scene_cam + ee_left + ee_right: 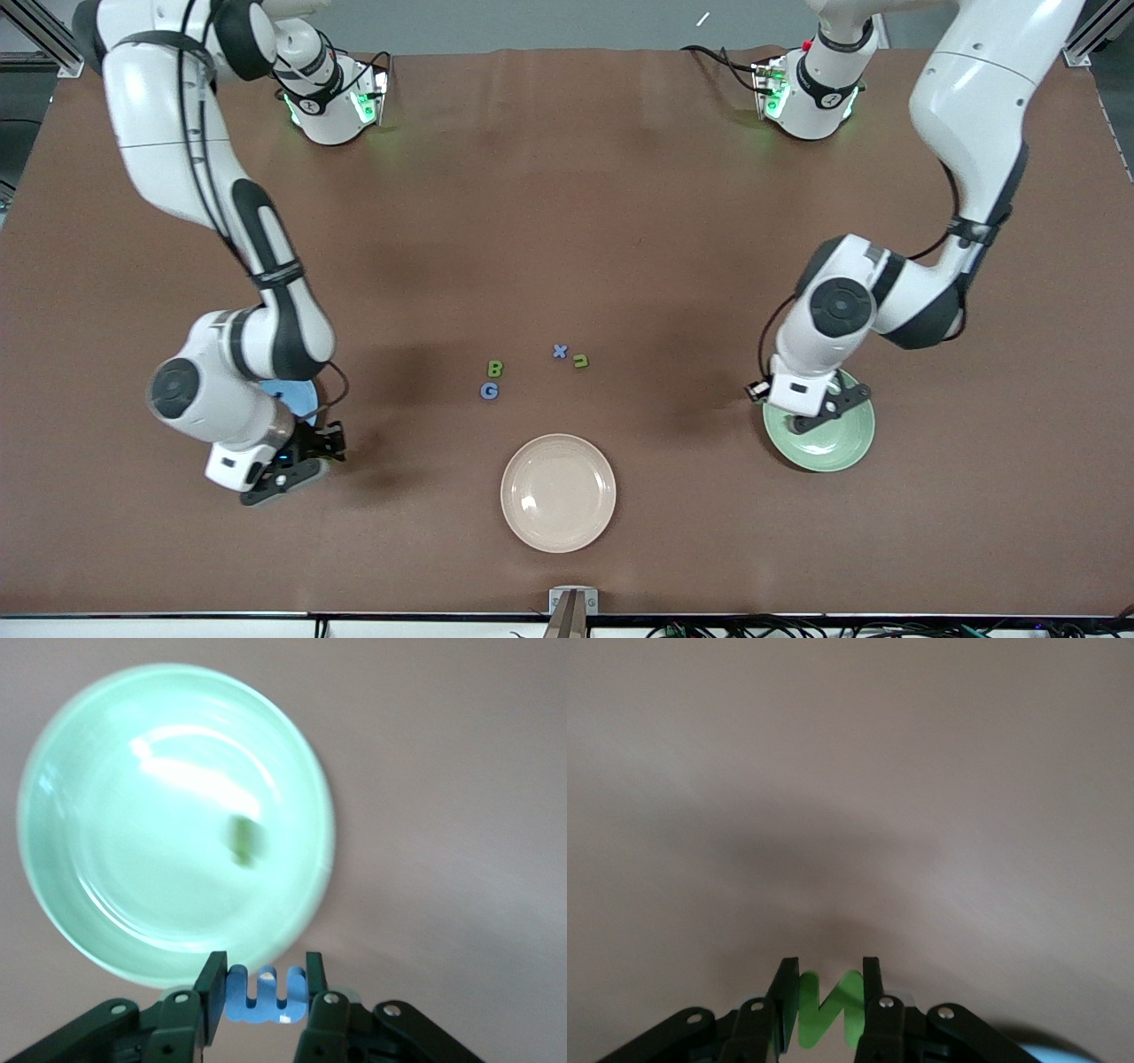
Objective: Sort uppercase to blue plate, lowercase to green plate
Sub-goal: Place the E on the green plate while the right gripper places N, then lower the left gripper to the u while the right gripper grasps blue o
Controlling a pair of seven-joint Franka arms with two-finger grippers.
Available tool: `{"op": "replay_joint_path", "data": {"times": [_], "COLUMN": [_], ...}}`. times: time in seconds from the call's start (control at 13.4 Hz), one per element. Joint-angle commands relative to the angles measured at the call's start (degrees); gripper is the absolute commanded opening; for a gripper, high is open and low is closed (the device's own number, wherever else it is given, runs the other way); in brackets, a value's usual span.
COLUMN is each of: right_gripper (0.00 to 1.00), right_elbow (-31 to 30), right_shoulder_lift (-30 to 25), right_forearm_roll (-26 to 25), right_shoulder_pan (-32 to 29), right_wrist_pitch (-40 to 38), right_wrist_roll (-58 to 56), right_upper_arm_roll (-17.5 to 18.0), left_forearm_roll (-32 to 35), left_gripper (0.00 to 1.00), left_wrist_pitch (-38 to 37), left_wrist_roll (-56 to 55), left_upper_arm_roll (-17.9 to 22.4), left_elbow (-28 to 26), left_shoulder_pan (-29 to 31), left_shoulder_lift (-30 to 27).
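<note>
The green N (831, 1008) is over empty table, short of the blue plate's rim (1056, 1053). My right gripper should move the N toward the plate before it opens.
My left gripper (266, 979) is shut on the blue e/E letter (266, 995) and holds it over the rim of the green plate (106, 904), which also shows in the front view (842, 447). A small green letter (241, 840) lies blurred in that plate. My right gripper (826, 979) is shut on the green N (828, 1005) over bare table beside the blue plate (299, 399), whose rim shows in the right wrist view (1067, 1054). The green B (495, 369), blue G (489, 391), blue x (560, 351) and green n/u (580, 360) lie mid-table. The pink-red ring is hidden.
A beige plate (558, 493) sits nearer the front camera than the loose letters. The right arm covers most of the blue plate in the front view. The left arm's wrist (819, 354) hangs over the green plate.
</note>
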Motion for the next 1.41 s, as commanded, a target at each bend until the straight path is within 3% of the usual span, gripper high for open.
{"op": "replay_joint_path", "data": {"times": [0.0,0.07,0.15,0.22,0.3,0.37,0.45,0.52,0.67,0.82,0.97,1.04,1.34], "right_gripper": [0.09,0.09,0.1,0.11,0.18,0.36,0.76,1.0,1.0,1.0,1.0,1.0,1.0], "right_elbow": [-1.6,-1.6,-1.6,-1.6,-1.6,-1.7,-1.7,-1.6,-1.2,-1.2,-1.6,-1.5,-1.5], "right_shoulder_lift": [-1.3,-1.4,-1.4,-1.4,-1.4,-1.4,-1.4,-1.4,-2.7,-4.9,-5.8,-5.8,-5.3], "right_forearm_roll": [-0.2,-0.2,-0.4,-0.4,-0.5,-0.5,-0.6,-0.5,-0.4,-0.1,-0.2,-0.3,-0.8], "right_shoulder_pan": [-4.5,-5.5,-6.3,-6.7,-6.9,-7.0,-7.0,-7.1,-7.0,-4.4,-0.7,1.7,12.4], "right_wrist_pitch": [-5.9,-9.0,-10.6,-11.9,-13.1,-13.2,-13.1,-13.1,-13.2,-13.3,-13.3,-13.1,-9.5], "right_wrist_roll": [-4.9,-5.4,-5.7,-5.8,-5.8,-5.8,-5.8,-5.8,-5.2,-1.4,9.1,14.7,39.5], "right_upper_arm_roll": [1.5,1.4,1.4,1.4,1.3,1.3,1.3,1.3,1.6,1.8,1.8,1.8,1.4], "left_forearm_roll": [0.8,0.9,0.9,0.9,0.8,0.3,0.0,-0.1,-0.3,-1.0,-1.1,-1.3,-1.1], "left_gripper": [0.28,0.69,0.9,1.0,1.0,1.0,1.0,1.0,0.99,0.95,0.67,0.62,0.62], "left_wrist_pitch": [-1.2,-1.2,-1.2,-1.3,-2.3,-4.1,-5.9,-6.6,-6.6,-6.5,-5.1,-3.2,5.2], "left_wrist_roll": [5.3,5.5,5.5,5.8,5.8,5.2,3.4,-0.3,-9.0,-18.7,-22.3,-23.5,-28.8], "left_upper_arm_roll": [-0.5,-0.5,-0.4,-0.4,-0.5,-1.1,-2.7,-5.3,-8.0,-8.1,-7.9,-7.8,-4.7], "left_elbow": [1.7,1.4,1.1,1.0,0.8,0.9,0.9,1.0,3.1,6.7,10.4,12.1,12.9], "left_shoulder_pan": [4.8,6.1,6.6,6.9,6.7,6.2,5.6,4.9,2.5,-4.5,-10.7,-13.4,-20.7], "left_shoulder_lift": [2.3,2.6,2.8,2.6,2.2,1.5,0.9,0.9,1.9,4.9,8.8,10.9,14.2]}}
